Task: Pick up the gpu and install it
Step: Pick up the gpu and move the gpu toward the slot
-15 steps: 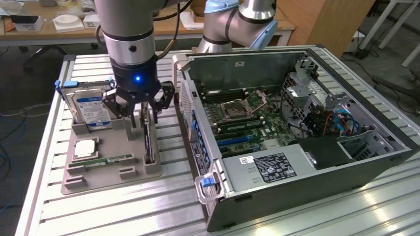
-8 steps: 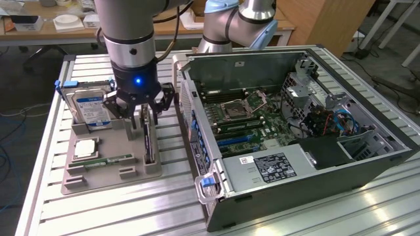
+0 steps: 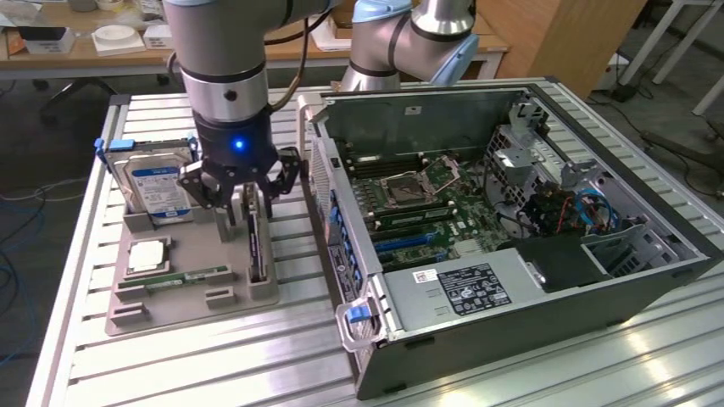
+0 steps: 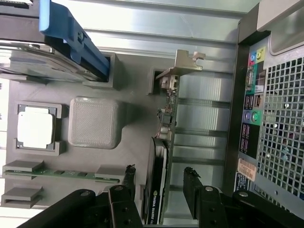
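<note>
Small parts stick out along the board near the bracket. The GPU will be installed, so my gripper will grab it next by its flat black shroud.
The gpu is a thin dark card standing on edge in a slot of the grey holder tray, on the exterior view's left of the computer case. In the wrist view the gpu is seen edge-on, its silver bracket at the far end. My gripper hangs straight over the card's upper end. It is open, and the card's edge runs between the two black fingertips with a gap on each side. Nothing is held in my gripper.
The tray also holds a hard drive in a blue carrier, a processor chip and a green memory stick. The open computer case lies close beside the tray, motherboard exposed. My own arm's base stands behind the case.
</note>
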### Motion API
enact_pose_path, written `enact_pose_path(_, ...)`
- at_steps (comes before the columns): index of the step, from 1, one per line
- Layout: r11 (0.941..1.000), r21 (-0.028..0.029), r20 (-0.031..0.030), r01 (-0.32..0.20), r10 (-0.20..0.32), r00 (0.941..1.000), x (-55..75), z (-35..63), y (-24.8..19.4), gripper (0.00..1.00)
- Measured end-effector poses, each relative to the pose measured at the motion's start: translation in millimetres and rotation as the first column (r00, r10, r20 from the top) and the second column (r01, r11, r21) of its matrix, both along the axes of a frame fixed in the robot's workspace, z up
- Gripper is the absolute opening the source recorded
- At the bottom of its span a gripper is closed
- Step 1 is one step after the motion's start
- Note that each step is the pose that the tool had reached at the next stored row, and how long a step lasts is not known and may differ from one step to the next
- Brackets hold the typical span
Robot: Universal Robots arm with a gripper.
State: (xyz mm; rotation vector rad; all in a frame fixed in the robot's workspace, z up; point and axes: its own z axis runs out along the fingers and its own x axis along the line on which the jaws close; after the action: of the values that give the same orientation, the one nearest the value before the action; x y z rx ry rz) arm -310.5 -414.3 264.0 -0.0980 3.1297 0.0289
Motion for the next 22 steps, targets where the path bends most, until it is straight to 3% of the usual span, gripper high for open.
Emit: enact_pose_path(22,1.0000,-0.0001,0.0000,0.000,0.000,1.0000,0.0,-15.3,0.0,0.53)
